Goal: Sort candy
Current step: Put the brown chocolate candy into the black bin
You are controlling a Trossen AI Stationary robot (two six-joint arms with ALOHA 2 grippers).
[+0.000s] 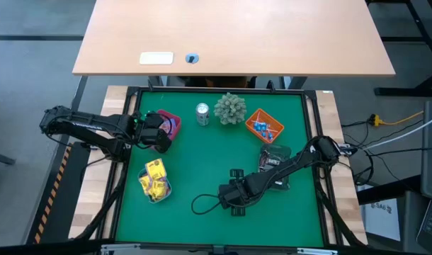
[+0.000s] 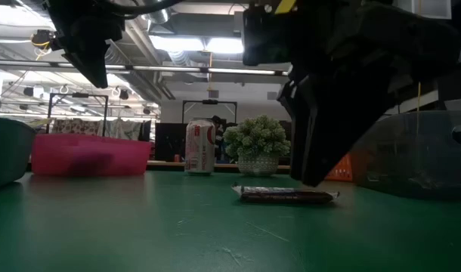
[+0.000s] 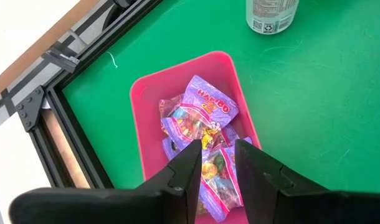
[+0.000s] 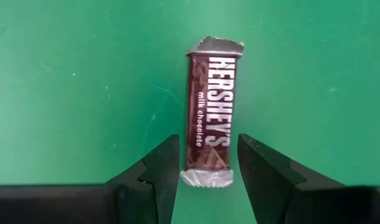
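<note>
The robot's right gripper will next take hold of the Hershey's bar by its wrapper end [image 4: 207,167] beside the letter S, so that the bar can be sorted into the clear tray.
A dark brown Hershey's mini bar [image 4: 210,118] lies flat on the green mat, also seen in the low view as the bar [image 2: 283,195]. My right gripper [image 4: 209,146] is open, its fingers standing either side of the bar's near end without touching it; it hovers near the table's near edge [image 1: 234,191]. My left gripper [image 3: 216,149] hangs open above the pink tray [image 3: 140,118], which holds purple candy packets [image 3: 205,109]. It sits at the table's left [image 1: 158,131].
Yellow packets fill a clear tray [image 1: 154,180]. Blue-wrapped pieces lie in an orange tray [image 1: 264,126]. Another clear tray [image 1: 275,157] with dark bars sits under the right arm. A silver can [image 1: 202,113] and a green spiky plant ball [image 1: 231,108] stand at the far edge.
</note>
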